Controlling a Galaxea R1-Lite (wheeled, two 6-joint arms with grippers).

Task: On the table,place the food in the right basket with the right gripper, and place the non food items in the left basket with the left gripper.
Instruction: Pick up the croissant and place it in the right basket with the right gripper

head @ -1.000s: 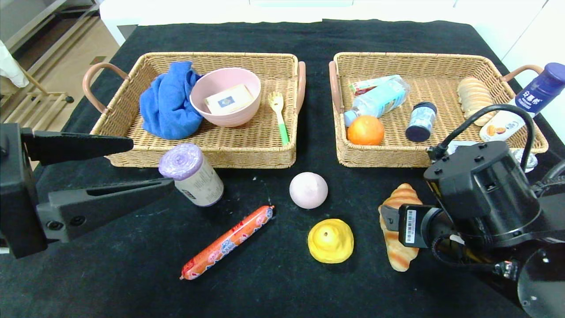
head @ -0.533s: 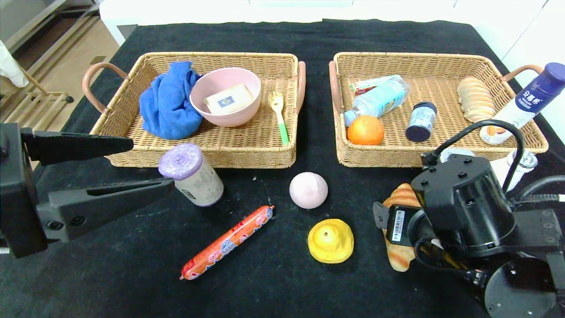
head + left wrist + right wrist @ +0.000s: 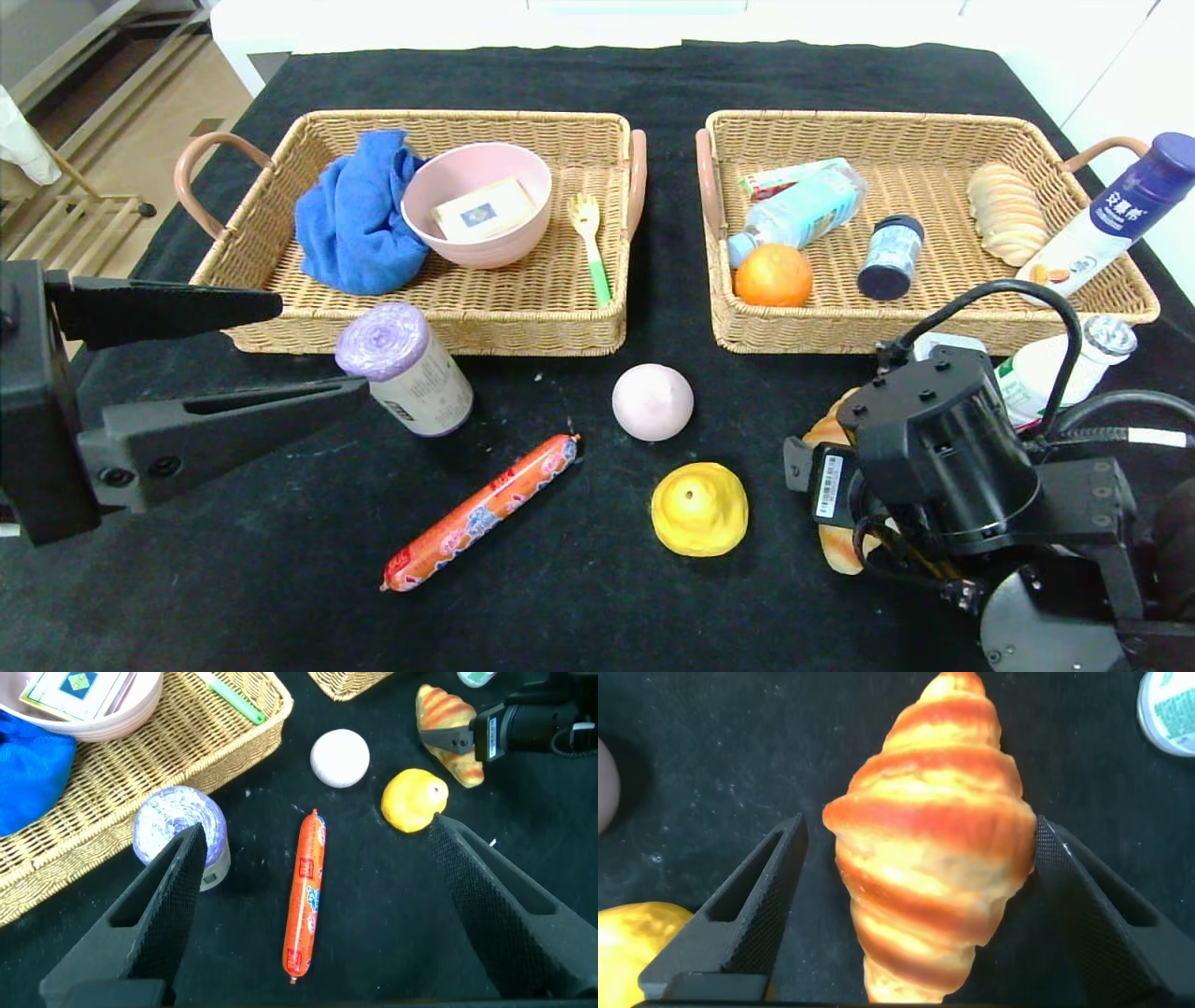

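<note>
My fingers are on either side of the croissant's widest part [image 3: 929, 835], low over the black cloth. It is time for my right gripper to close on the croissant.
A striped croissant [image 3: 934, 849] lies on the black cloth between the open fingers of my right gripper [image 3: 920, 826]. One pad is at its edge and the other stands a little apart. In the head view the right wrist [image 3: 938, 448] covers most of the croissant [image 3: 837, 553]. My left gripper [image 3: 325, 345] hangs open at the left beside a purple roll of bags [image 3: 403, 369]. In the left wrist view the gripper [image 3: 316, 831] is above a red sausage [image 3: 306, 891]. The sausage [image 3: 481, 511], a pale round bun [image 3: 653, 401] and a yellow pear [image 3: 699, 509] lie loose.
The left basket [image 3: 429, 327] holds a blue cloth, a pink bowl with a card and a fork. The right basket [image 3: 840, 331] holds an orange, bottles, a small can, bread and a leaning blue-capped bottle [image 3: 1106, 219]. A silver-capped bottle [image 3: 1055, 369] lies beside my right wrist.
My right arm has moved left and toward the near edge over the croissant, uncovering the silver-capped bottle behind it. The left arm has not moved.
</note>
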